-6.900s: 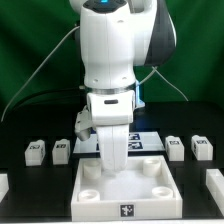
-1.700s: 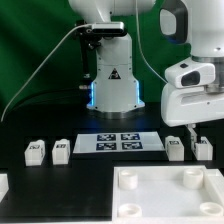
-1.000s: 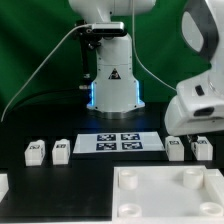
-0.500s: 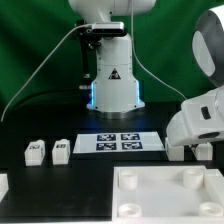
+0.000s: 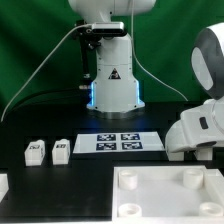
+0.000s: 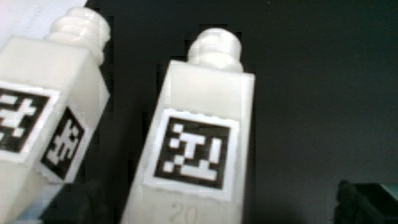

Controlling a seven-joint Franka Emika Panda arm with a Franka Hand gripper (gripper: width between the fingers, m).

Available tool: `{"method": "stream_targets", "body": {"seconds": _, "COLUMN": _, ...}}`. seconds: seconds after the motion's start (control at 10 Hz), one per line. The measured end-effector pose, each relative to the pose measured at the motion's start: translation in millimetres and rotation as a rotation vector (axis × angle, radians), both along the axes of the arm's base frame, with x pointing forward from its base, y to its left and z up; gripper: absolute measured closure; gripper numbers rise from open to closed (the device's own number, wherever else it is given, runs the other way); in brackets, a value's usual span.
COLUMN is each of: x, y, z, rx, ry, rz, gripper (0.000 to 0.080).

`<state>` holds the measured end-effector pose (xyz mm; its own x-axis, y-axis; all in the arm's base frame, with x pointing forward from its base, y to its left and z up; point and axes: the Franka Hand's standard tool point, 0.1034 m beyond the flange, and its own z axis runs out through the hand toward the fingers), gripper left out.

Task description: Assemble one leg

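My open fingers, low around the tagged leg point(image 6: 189, 168), should close.
In the wrist view two white legs lie side by side on the black table. One leg point(image 6: 205, 130), with its square tag facing up and a round peg at its far end, lies between my jaws. The other leg point(image 6: 45, 105) lies close beside it. My gripper point(image 6: 214, 208) is open, and one dark fingertip point(image 6: 370, 203) shows apart from the leg's side. In the exterior view my hand point(image 5: 197, 132) is low at the right and hides these legs. Two more legs point(image 5: 37, 151) point(image 5: 61, 150) stand at the left.
The marker board point(image 5: 121, 142) lies in front of the robot base point(image 5: 110, 85). The large white tray-like piece point(image 5: 170, 190) with round corner sockets lies at the front. A small white part point(image 5: 3, 185) sits at the left edge.
My hand has moved sideways to the exterior view's right and now covers the two legs there. The large white tray-like piece has shifted to the right.
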<state>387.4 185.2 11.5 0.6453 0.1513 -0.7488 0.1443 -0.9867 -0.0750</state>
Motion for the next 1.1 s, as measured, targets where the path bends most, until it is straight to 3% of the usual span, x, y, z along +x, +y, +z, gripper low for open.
{"method": "stream_targets", "body": {"seconds": 0.1, "x": 0.1, "y": 0.0, "z": 0.0, "rx": 0.0, "ry": 0.0, "rz": 0.0, "gripper": 0.015}}
{"method": "stream_targets", "body": {"seconds": 0.3, "x": 0.1, "y": 0.0, "z": 0.0, "rx": 0.0, "ry": 0.0, "rz": 0.0, "gripper": 0.0412}}
{"method": "stream_targets", "body": {"seconds": 0.4, "x": 0.0, "y": -0.1, "z": 0.2, "rx": 0.0, "ry": 0.001, "rz": 0.0, "gripper": 0.0412}}
{"method": "stream_targets", "body": {"seconds": 0.5, "x": -0.1, "y": -0.1, "z": 0.2, "rx": 0.0, "ry": 0.001, "rz": 0.0, "gripper": 0.0509}}
{"method": "stream_targets", "body": {"seconds": 1.1, "x": -0.1, "y": -0.1, "z": 0.2, "rx": 0.0, "ry": 0.001, "rz": 0.0, "gripper": 0.0508}}
